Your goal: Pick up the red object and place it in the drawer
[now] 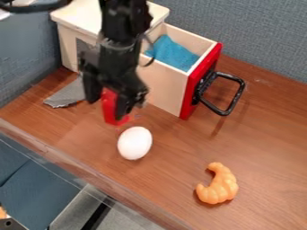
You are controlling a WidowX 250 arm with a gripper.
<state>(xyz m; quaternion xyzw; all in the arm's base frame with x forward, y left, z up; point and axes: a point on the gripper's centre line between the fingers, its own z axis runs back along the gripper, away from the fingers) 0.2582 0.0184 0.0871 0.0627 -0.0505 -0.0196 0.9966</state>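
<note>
I should next have my gripper carry the red object, already held between its fingers, over to the open drawer (pixel 166 81), so that I can place it inside.
The black gripper (pixel 107 110) hangs over the left part of the wooden table, in front of the drawer unit. Its two fingers stand apart, closed on the red object. The red object (pixel 110 109) is held between them and reaches below them, partly covered by the right finger. To the right, the drawer (pixel 166 81) is pulled out, with pale wooden sides, a red front and a black handle. A blue cloth (pixel 172 52) lies inside it.
A white egg (pixel 135 143) lies just in front of the red object. An orange croissant-shaped toy (pixel 217 184) is at the lower right. Grey tape (pixel 66 95) lies left of the gripper. The table's edge (pixel 78 166) runs diagonally along the lower left, and grey-blue partitions stand behind.
</note>
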